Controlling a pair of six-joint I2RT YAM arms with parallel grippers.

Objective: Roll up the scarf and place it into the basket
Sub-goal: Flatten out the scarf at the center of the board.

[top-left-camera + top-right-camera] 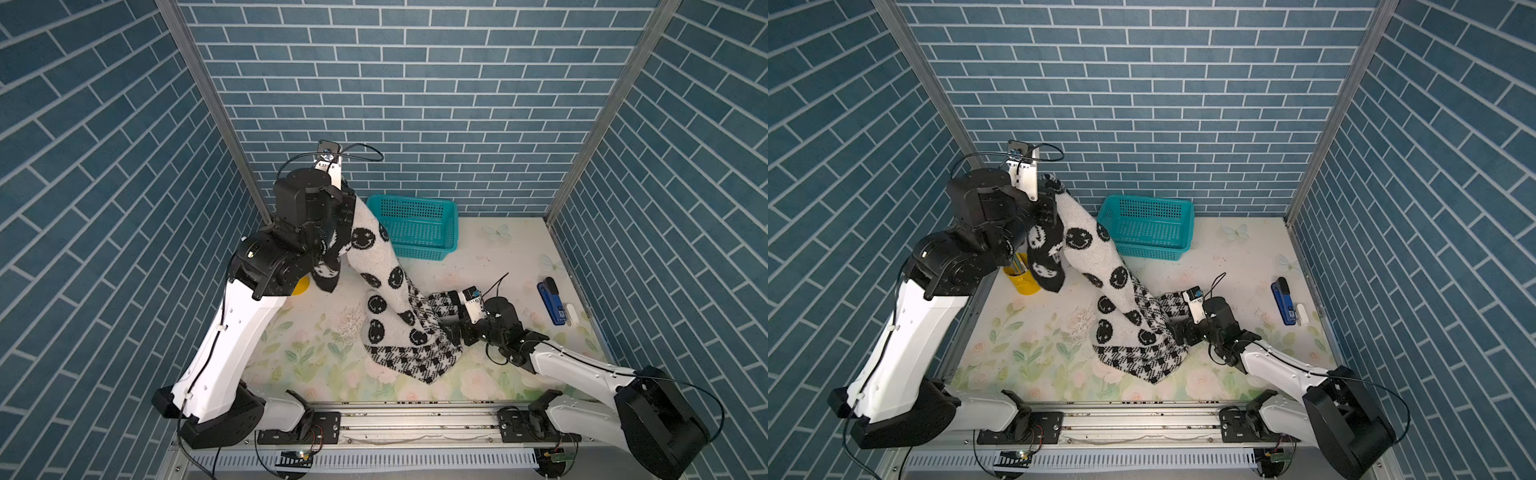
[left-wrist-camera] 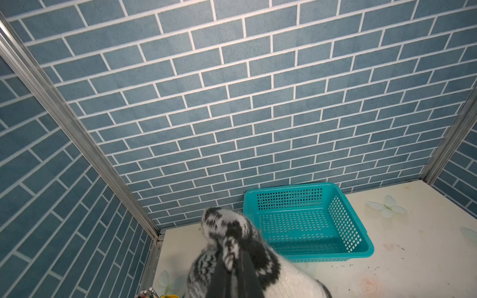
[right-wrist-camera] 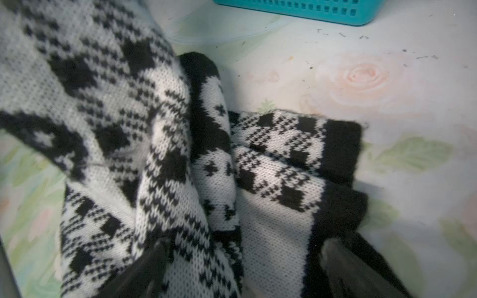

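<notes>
My left gripper holds the scarf. My right gripper next needs to grab the scarf's folded houndstooth edge, partway along from my left gripper's hold, to stretch the scarf between both grippers for rolling.
The black-and-white scarf (image 1: 374, 253) (image 1: 1084, 249) hangs in a long slope from a raised end at the back left down to a bunched houndstooth end on the table. My left gripper (image 1: 347, 195) (image 1: 1050, 199) (image 2: 232, 254) is shut on the scarf's upper end (image 2: 232, 232), high above the table beside the teal basket (image 1: 415, 216) (image 1: 1146, 220) (image 2: 289, 187). My right gripper (image 1: 449, 316) (image 1: 1177, 320) (image 3: 245, 245) is low at the table, jaws wide open, with the scarf's folded houndstooth end (image 3: 271, 165) lying between its fingers. The basket holds nothing.
A yellow pencil cup (image 1: 1021, 280) stands at the left edge, partly behind my left arm. A blue stapler (image 1: 552, 301) and a small white object (image 1: 571, 313) lie at the right edge. Brick-pattern walls close off the back and both sides.
</notes>
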